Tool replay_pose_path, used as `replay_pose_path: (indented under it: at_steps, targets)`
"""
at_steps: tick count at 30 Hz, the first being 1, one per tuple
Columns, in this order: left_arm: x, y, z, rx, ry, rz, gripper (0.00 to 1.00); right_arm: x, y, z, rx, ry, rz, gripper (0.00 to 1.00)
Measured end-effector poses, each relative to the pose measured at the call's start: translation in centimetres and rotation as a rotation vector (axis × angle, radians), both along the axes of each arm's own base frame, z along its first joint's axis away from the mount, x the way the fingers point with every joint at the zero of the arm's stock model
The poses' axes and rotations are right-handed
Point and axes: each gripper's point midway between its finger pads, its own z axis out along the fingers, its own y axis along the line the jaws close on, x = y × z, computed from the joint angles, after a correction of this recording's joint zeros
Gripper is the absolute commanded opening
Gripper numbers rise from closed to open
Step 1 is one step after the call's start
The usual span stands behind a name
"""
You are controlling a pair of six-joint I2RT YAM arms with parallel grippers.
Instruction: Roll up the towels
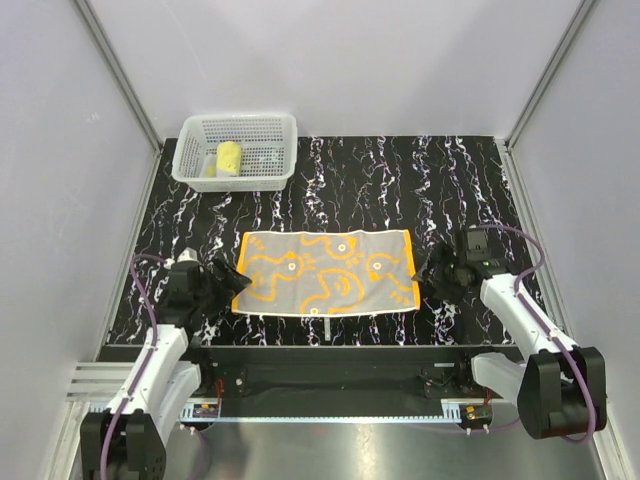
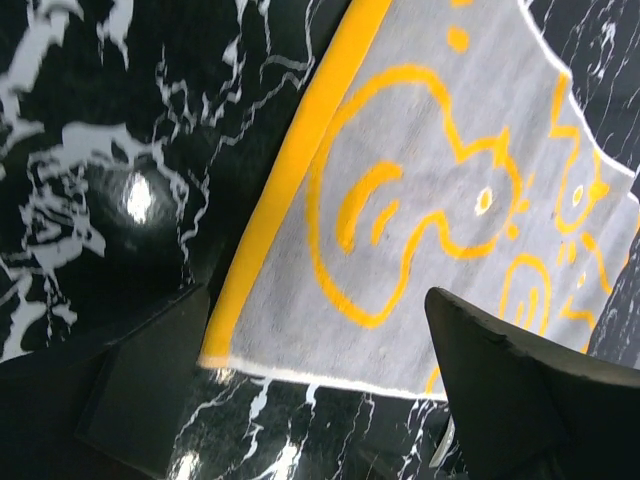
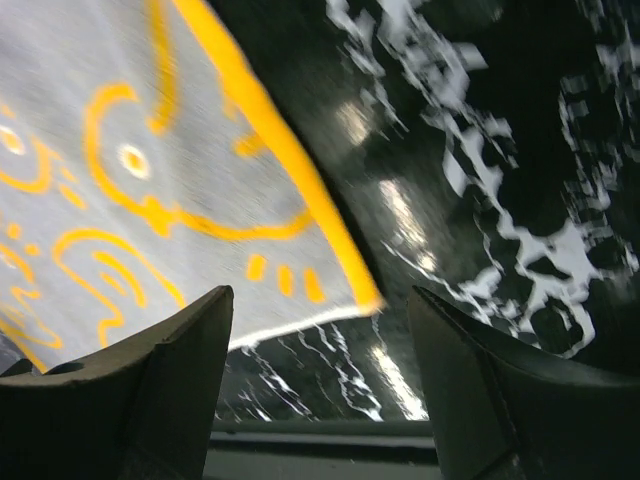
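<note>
My left gripper isn't ready to close: my fingers must move back about 4 cm toward my base and lower about 2 cm to the towel's corner between them.
A grey towel (image 1: 328, 272) with orange duck outlines and orange side bands lies flat on the black marbled table. My left gripper (image 1: 228, 279) is open at the towel's left near corner; in the left wrist view (image 2: 310, 330) that corner (image 2: 225, 345) lies between its fingers. My right gripper (image 1: 428, 268) is open just right of the towel's right edge; in the right wrist view (image 3: 315, 320) the right near corner (image 3: 360, 295) lies between its fingers. A rolled yellow towel (image 1: 229, 159) lies in the basket.
A white mesh basket (image 1: 270, 133) stands at the back left of the table. The table's near edge rail (image 1: 330, 345) runs just in front of the towel. Grey walls enclose the table on three sides.
</note>
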Motion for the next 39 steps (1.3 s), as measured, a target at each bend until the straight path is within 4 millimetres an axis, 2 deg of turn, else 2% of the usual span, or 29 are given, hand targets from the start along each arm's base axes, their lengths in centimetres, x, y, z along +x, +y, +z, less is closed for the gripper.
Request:
replay_pose_path:
  at_steps: [2,4,10,18,24,28,30,32,33,35,39]
  targets:
    - [-0.8,-0.5,-0.3,-0.02,0.006,-0.005,0.9,-1.9,-0.1,-1.2,0.007,0.053,-0.013,0.77]
    - [-1.2,-0.9,-0.2,-0.03,0.009,-0.009,0.9,-2.8,-0.2,-1.5,0.01,0.079,-0.026,0.77]
    - [-2.3,-1.0,-1.1,0.029,0.068,0.01,0.89,-3.2,-0.1,-1.8,0.02,0.108,-0.052,0.76]
    - [-2.6,0.2,-1.6,0.122,0.124,0.09,0.86,-3.8,-0.3,-2.9,0.005,0.176,-0.06,0.75]
    - [-3.0,0.0,-1.7,0.113,0.132,0.089,0.72,-3.9,-0.3,-3.3,0.002,0.201,-0.06,0.7]
    - [-3.7,-0.7,-1.8,0.093,0.134,0.061,0.69,-3.6,-0.1,-3.4,0.012,0.196,-0.062,0.66]
    - [-4.0,-1.0,-1.8,0.09,0.138,0.049,0.66,-3.5,-0.1,-3.6,0.013,0.198,-0.062,0.6]
    - [-4.2,-1.2,-1.9,0.091,0.146,0.039,0.58,-3.4,-0.1,-3.7,0.014,0.197,-0.064,0.56]
    - [-4.3,-1.2,-2.0,0.092,0.151,0.037,0.52,-3.3,-0.1,-3.8,0.014,0.196,-0.063,0.49]
    - [-4.5,-1.3,-2.3,0.097,0.165,0.031,0.45,-3.2,0.0,-3.9,0.015,0.197,-0.062,0.45]
    - [-4.6,-1.3,-2.6,0.106,0.179,0.022,0.41,-3.1,0.2,-4.3,0.027,0.209,-0.056,0.45]
